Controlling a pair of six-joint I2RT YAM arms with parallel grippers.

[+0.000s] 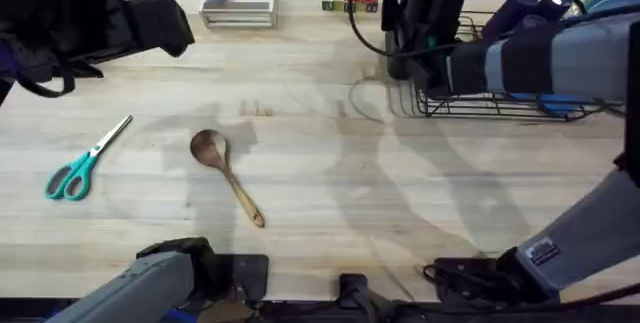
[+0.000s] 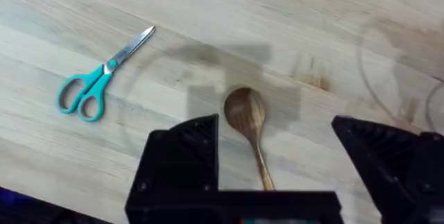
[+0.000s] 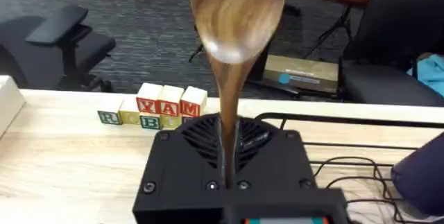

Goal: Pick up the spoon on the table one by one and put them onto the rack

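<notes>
The wooden spoon has a big, broad bowl (image 1: 208,148) at one end. My left gripper should take hold of its handle close below the bowl (image 1: 229,173) next.
One brown wooden spoon (image 1: 222,168) lies on the table left of centre, bowl away from me. In the left wrist view this spoon (image 2: 248,116) shows between the spread black fingers (image 2: 182,161) of my left gripper (image 2: 276,130), which is open and above it, holding nothing. My right gripper (image 3: 227,156) is shut on the handle of a second wooden spoon (image 3: 236,23), held upright with its bowl up. In the overhead view the right gripper (image 1: 430,23) hangs at the left end of the black wire rack (image 1: 500,108); rack wires (image 3: 347,123) show just beyond the fingers.
Teal-handled scissors (image 1: 85,165) lie at the left of the table, also seen as scissors (image 2: 97,78) by the left wrist. Lettered wooden blocks (image 1: 352,0) and a stack of white trays (image 1: 238,11) stand along the far edge. My dark left arm and gripper hang over the left of the table.
</notes>
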